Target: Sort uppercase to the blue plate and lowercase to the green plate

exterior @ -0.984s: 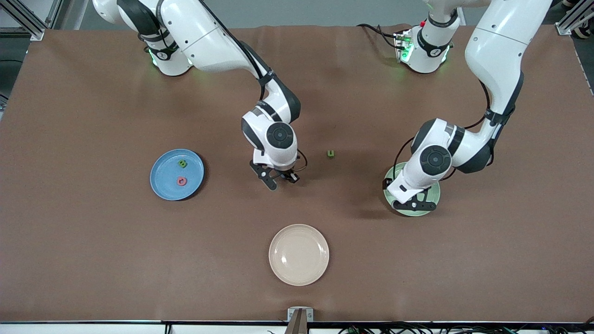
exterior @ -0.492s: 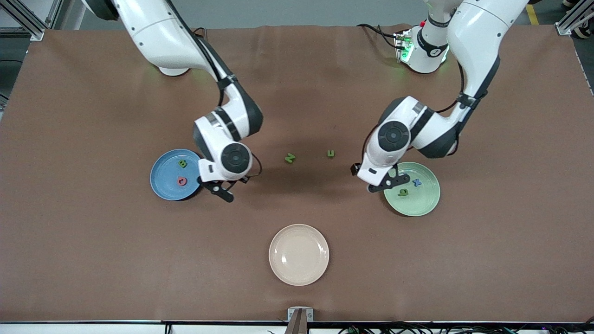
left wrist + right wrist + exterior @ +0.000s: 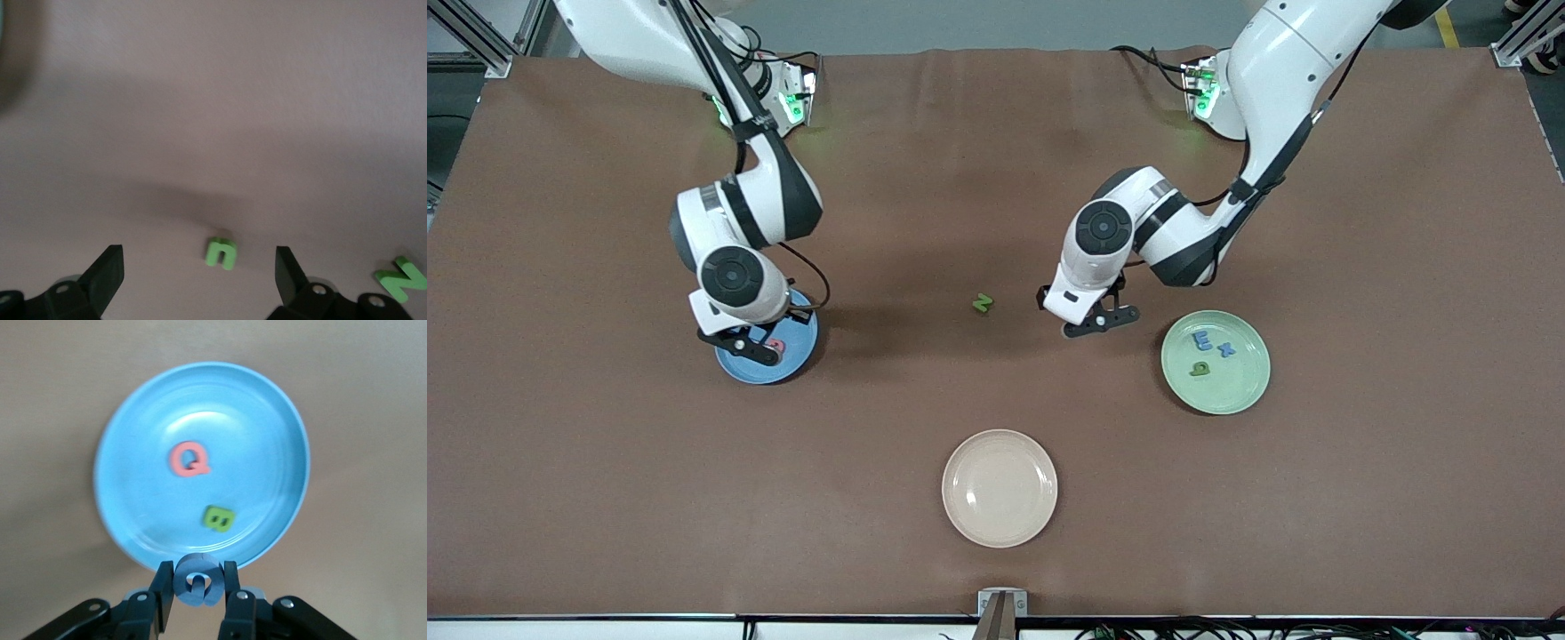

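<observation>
The green u-like letter [image 3: 221,253] is below the fingers of my left gripper, so my left gripper needs to come down first and then close on the letter.
My right gripper [image 3: 749,345] hangs over the blue plate [image 3: 769,374], shut on a blue G [image 3: 200,581] just above the plate's rim [image 3: 107,467]. A red Q [image 3: 189,460] and a green B [image 3: 217,517] lie in that plate. My left gripper [image 3: 1091,321] is open over a green u-like letter [image 3: 221,253], which sits between its fingers [image 3: 107,270] on the bare table and is hidden in the front view. A green N [image 3: 983,303] lies beside it, toward the right arm's end. The green plate [image 3: 1236,400] holds a blue E [image 3: 1203,340], a blue x [image 3: 1226,349] and a green 9-like letter [image 3: 1200,368].
A cream plate [image 3: 1000,524] with nothing in it sits nearer the front camera than the N. The brown table [image 3: 1360,489] stretches wide around all three plates.
The right gripper carried the blue G from the table's middle to over the blue plate. The left gripper moved off the green plate to over the u-like letter, uncovering the letters in that plate.
</observation>
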Tool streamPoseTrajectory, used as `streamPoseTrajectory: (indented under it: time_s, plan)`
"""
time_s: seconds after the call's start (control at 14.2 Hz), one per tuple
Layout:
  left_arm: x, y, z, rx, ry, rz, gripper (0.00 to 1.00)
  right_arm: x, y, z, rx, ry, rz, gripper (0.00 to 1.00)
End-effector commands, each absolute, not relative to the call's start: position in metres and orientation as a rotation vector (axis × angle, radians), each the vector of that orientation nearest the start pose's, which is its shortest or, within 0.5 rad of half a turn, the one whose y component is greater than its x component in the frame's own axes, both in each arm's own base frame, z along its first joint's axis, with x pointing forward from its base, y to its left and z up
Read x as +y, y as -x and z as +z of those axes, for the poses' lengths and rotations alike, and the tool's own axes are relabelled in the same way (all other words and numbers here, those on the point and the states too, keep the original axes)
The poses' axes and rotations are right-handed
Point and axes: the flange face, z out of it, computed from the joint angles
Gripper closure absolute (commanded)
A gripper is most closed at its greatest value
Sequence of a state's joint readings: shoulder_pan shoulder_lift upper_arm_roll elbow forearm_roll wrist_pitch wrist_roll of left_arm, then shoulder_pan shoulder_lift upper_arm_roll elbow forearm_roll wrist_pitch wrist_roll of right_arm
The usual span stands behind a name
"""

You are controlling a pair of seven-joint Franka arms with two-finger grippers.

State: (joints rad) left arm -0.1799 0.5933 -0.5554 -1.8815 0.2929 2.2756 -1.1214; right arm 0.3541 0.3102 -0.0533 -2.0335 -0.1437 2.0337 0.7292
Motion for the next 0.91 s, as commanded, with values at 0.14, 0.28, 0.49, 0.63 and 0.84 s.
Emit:
streamPoseTrajectory:
  time_s: [0.14, 0.28, 0.49, 0.63, 0.84]
  plan:
    - [-0.414, -0.466, 0.209, -0.361, 3.104, 0.2, 0.11, 0.114, -0.524, 0.259, 0.535, 3.32, 0.294, 0.16]
    - [-0.414, -0.461, 0.203, -0.354, 3.118, 0.197, 0.2, 0.114, -0.524, 0.26, 0.543, 3.32, 0.295, 0.0]
    - [-0.415, -0.459, 0.194, -0.312, 3.124, 0.174, 0.26, 0.126, -0.525, 0.266, 0.557, 3.314, 0.287, 0.0]
    - [-0.415, -0.458, 0.187, -0.312, 3.126, 0.185, 0.26, 0.158, -0.527, 0.277, 0.658, 3.277, 0.253, 0.0]
    - [-0.416, -0.459, 0.182, -0.314, 3.148, 0.178, 0.29, 0.235, -0.526, 0.29, 0.856, 3.111, 0.247, 0.0]
